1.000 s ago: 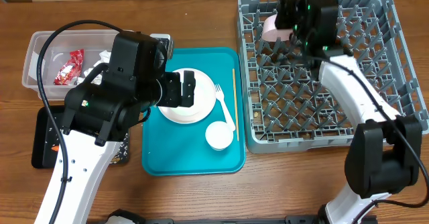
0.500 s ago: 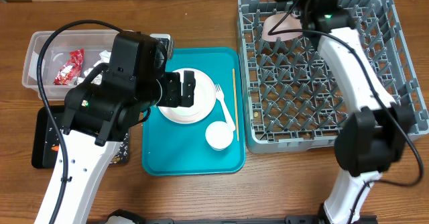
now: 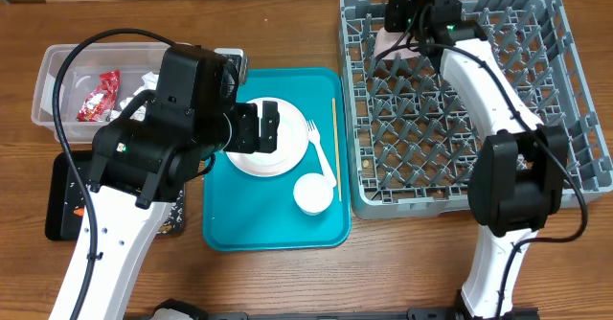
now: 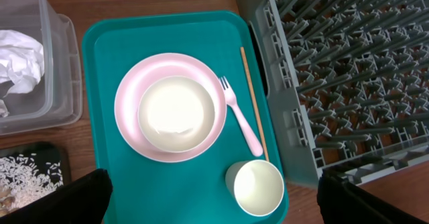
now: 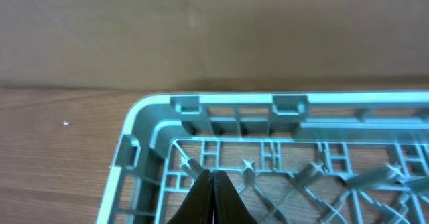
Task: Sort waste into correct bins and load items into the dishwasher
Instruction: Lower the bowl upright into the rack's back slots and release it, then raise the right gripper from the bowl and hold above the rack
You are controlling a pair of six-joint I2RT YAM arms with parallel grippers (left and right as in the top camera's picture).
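The bowl would stay in the rack if I lifted my right gripper now, and the gripper would go up empty. Its closed fingers have only the corner of the rack around them.
My left gripper [image 4: 214, 209] hangs open over the teal tray [image 4: 107, 49], its dark fingers [image 4: 67, 197] at the lower corners of the left wrist view. Below it a white bowl [image 4: 177, 113] sits on the round plate [image 4: 131, 100]. Beside these lie the fork [image 4: 241, 117], the thin stick [image 4: 253, 103] and the cup [image 4: 255, 187]. In the overhead view the left gripper [image 3: 270, 128] is above the plate [image 3: 287, 157]. My right gripper [image 5: 212, 178] is shut and empty over the far left corner of the grey dish rack [image 5: 144, 110]. Another bowl [image 3: 387, 40] rests in the rack [image 3: 575, 119].
The clear tub [image 3: 53, 66] at the far left holds a red wrapper [image 3: 98, 95] and crumpled napkins [image 3: 148, 79]. The black tray [image 3: 65, 205] in front of it holds rice [image 4: 30, 174]. My right arm [image 3: 488, 80] stretches across the rack.
My right arm has swung toward the rack's far edge, away from the bowl, which stays in the rack. The left arm has not moved.
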